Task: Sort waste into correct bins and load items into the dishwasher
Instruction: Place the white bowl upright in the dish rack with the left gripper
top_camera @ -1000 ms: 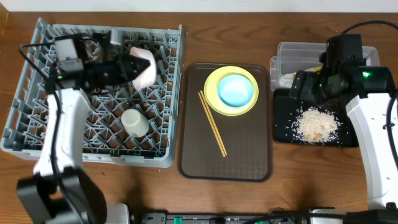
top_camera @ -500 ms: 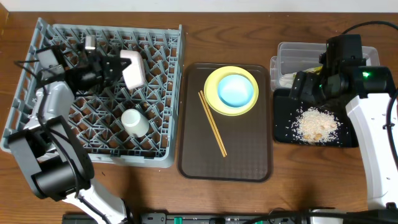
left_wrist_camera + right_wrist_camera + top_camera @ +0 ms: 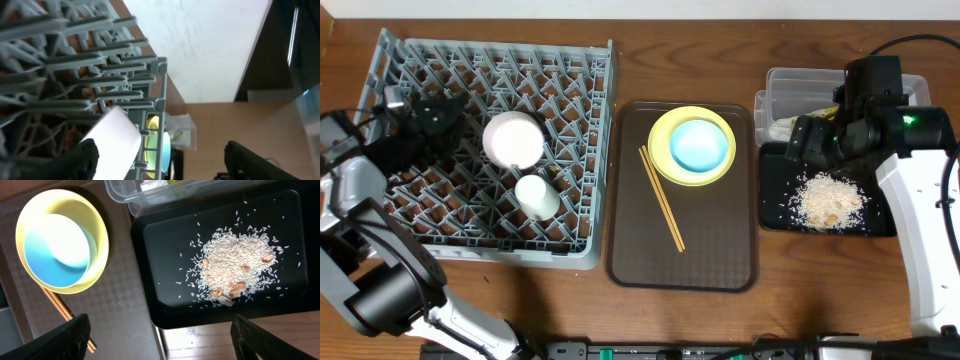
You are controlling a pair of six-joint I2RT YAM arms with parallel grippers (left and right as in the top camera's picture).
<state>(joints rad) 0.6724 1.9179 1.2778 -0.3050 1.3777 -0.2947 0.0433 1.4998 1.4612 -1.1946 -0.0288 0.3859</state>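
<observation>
My left gripper is to stand the light-blue bowl sideways in the dishwasher rack, so it should grip the bowl by its rim (image 3: 673, 150) next, with one finger inside.
A white bowl (image 3: 513, 139) rests in the grey dishwasher rack (image 3: 380, 215), with a small white cup (image 3: 537, 196) just in front of it. My left gripper (image 3: 455, 120) hangs open over the rack, left of the bowl. In the left wrist view the bowl (image 3: 112, 142) lies clear of both fingers (image 3: 82, 160), not clamped. A light-blue bowl (image 3: 700, 143) sits on the yellow plate (image 3: 660, 135), with chopsticks (image 3: 661, 198) beside them. My right gripper (image 3: 807, 140) is open above the black tray (image 3: 775, 215) of rice crumbs (image 3: 830, 200). White napkin (image 3: 150, 185) lies in the clear tub (image 3: 790, 85).
The plate, blue bowl and chopsticks lie on a large brown serving tray (image 3: 720, 260) between the rack and the bins. In the right wrist view the black tray (image 3: 160, 280) overlaps the serving tray's right side. Bare wooden table (image 3: 820, 290) runs along the front.
My left gripper has opened and let go of the white bowl, which now sits in the rack. The left arm has drawn back to the left. The right arm has not moved.
</observation>
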